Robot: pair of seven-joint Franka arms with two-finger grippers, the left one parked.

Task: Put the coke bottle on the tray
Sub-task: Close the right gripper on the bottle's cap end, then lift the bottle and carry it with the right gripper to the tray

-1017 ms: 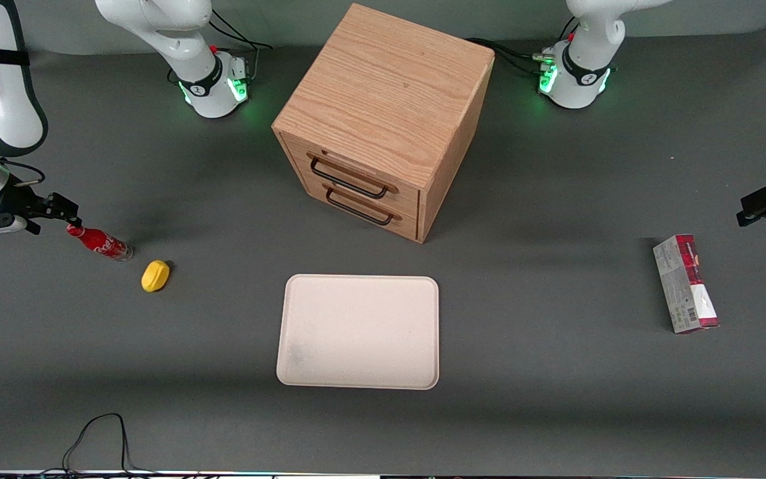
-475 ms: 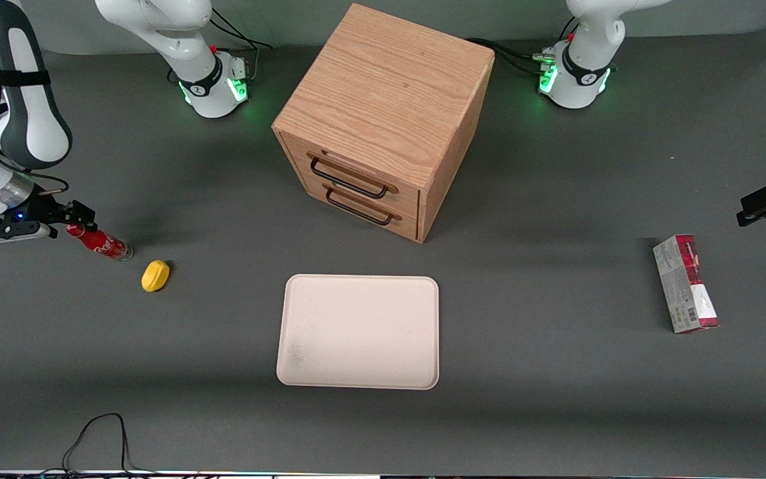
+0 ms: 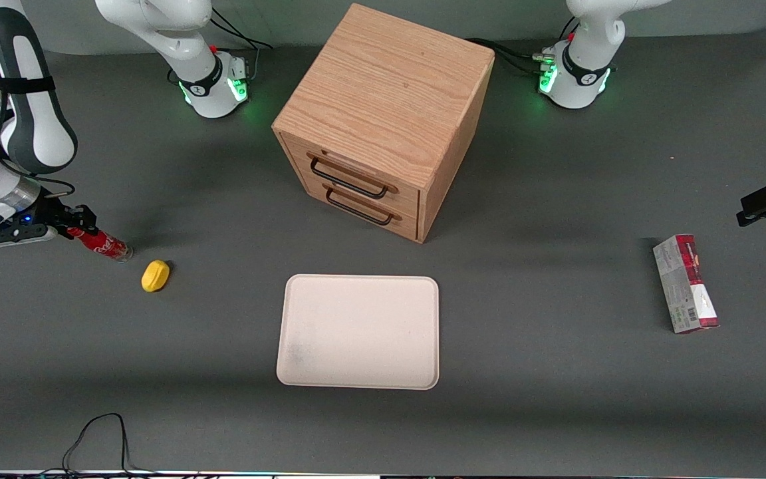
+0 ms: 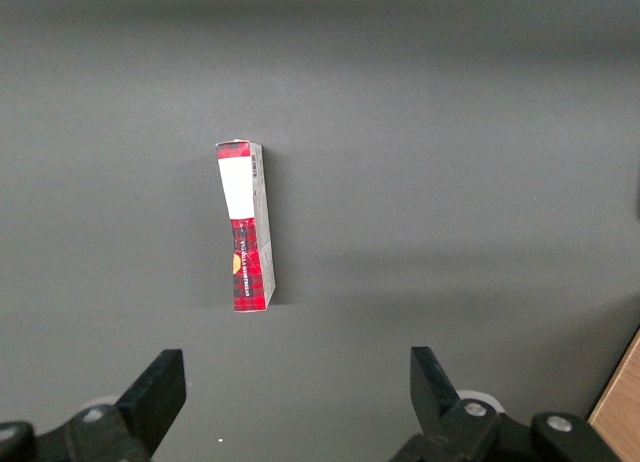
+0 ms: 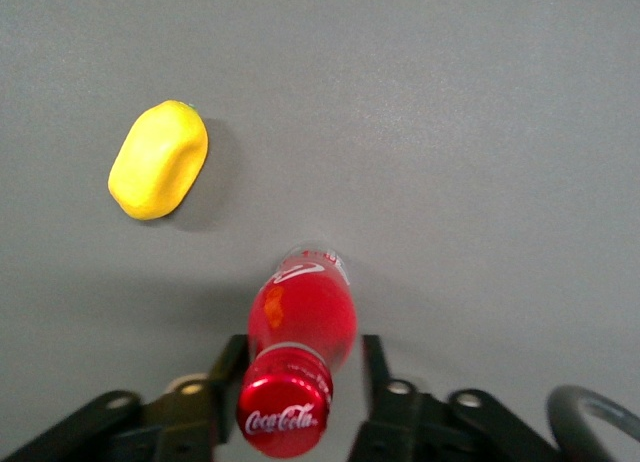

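Observation:
Next, my right gripper grabs the coke bottle by its neck just under the cap (image 5: 292, 352) to place the bottle on the tray.
The coke bottle (image 3: 102, 245) stands upright on the dark table toward the working arm's end, red with a red cap; it also shows in the right wrist view (image 5: 301, 317). My right gripper (image 3: 79, 222) is open and straddles the bottle's neck (image 5: 303, 348), with one finger close beside it and a small gap at the other. The pale cream-pink tray (image 3: 358, 331) lies flat near the table's middle, nearer to the front camera than the cabinet, and holds nothing.
A yellow lemon-shaped lump (image 3: 155, 275) lies close beside the bottle, between it and the tray (image 5: 158, 160). A wooden two-drawer cabinet (image 3: 383, 113) stands mid-table. A red-and-grey carton (image 3: 685, 284) lies toward the parked arm's end. A black cable (image 3: 97, 432) loops at the front edge.
My right gripper has moved in over the bottle and now has its open fingers on either side of the neck. The bottle, lemon and tray have not moved.

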